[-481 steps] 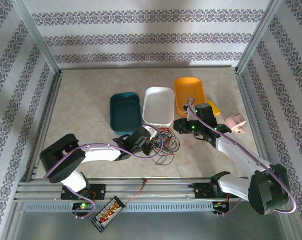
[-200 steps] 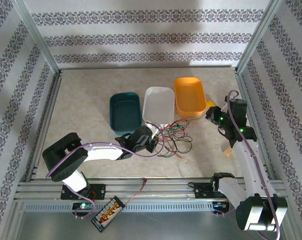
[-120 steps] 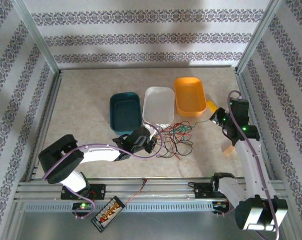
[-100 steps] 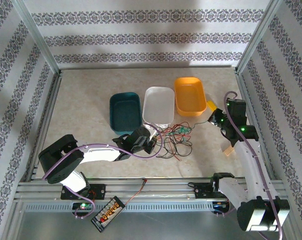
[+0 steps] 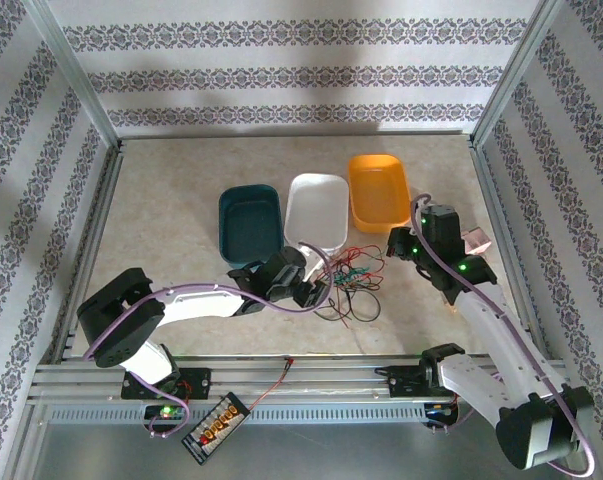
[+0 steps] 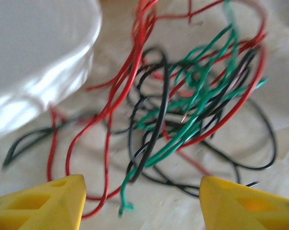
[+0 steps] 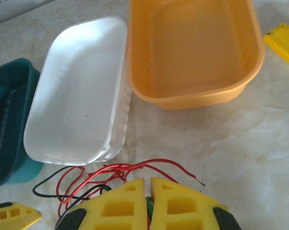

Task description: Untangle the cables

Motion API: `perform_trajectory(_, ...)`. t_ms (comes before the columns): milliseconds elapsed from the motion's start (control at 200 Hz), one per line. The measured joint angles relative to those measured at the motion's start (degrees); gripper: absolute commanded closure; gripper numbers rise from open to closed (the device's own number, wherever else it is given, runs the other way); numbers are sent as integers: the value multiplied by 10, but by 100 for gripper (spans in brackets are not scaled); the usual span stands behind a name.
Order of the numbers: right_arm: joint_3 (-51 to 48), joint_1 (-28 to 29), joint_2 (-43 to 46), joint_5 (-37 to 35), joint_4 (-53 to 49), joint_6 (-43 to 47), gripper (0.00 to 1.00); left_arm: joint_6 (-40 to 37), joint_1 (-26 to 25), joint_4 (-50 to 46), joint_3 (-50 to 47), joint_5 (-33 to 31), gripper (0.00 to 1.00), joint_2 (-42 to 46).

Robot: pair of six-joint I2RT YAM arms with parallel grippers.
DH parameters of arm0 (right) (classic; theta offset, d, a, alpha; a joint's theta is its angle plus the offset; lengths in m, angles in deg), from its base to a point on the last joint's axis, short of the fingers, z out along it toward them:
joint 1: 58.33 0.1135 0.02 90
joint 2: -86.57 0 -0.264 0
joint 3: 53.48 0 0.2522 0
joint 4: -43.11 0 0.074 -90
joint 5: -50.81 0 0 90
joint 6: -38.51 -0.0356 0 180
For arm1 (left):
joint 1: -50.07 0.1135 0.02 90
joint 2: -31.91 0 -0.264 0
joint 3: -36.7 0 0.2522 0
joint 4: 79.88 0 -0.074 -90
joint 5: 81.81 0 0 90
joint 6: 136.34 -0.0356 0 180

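Observation:
The green cable is in a tangle and needs to be untangled. My left gripper should next pick up the bunched wires of the tangle, away from my right gripper.
The cables point(image 5: 347, 281) lie as a loose tangle of thin red, black and green wires on the table, just in front of the white tray. In the left wrist view the tangle point(image 6: 182, 96) spreads ahead of my left gripper point(image 6: 142, 184), which is open; a green wire end point(image 6: 124, 207) lies between its yellow fingers without being touched. From above, the left gripper point(image 5: 319, 292) sits at the tangle's left edge. My right gripper point(image 5: 390, 247) is at the tangle's right edge. Its yellow fingers point(image 7: 120, 203) are shut on a green cable point(image 7: 148, 206), with red loops point(image 7: 134, 168) just ahead.
Three trays stand in a row behind the tangle: teal point(image 5: 249, 225), white point(image 5: 316, 208) and orange point(image 5: 378, 190). A yellow block point(image 7: 283, 40) lies right of the orange tray. A black device point(image 5: 216, 428) with its own red wire hangs at the front rail.
My right gripper has swung from the right side back left toward the tangle, and the stretched wires have slackened. The left gripper has shifted slightly right, toward the pile.

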Motion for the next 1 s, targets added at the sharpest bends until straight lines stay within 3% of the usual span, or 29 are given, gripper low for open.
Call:
perform_trajectory(380, -2, 25, -25, 5, 28, -7, 100, -32, -30, 0, 106, 26, 43, -111)
perform_trajectory(445, -2, 25, -25, 6, 30, -9, 100, -33, -33, 0, 115, 23, 56, -129)
perform_trajectory(525, -2, 25, -25, 6, 29, -14, 100, -27, -34, 3, 118, 10, 84, -144)
perform_trajectory(605, -2, 25, -24, 3, 29, -16, 100, -17, -35, 15, 117, -11, 97, -150)
perform_trajectory(1000, -4, 7, -7, -97, -32, -52, 100, 57, -36, 144, 22, -74, 100, -92)
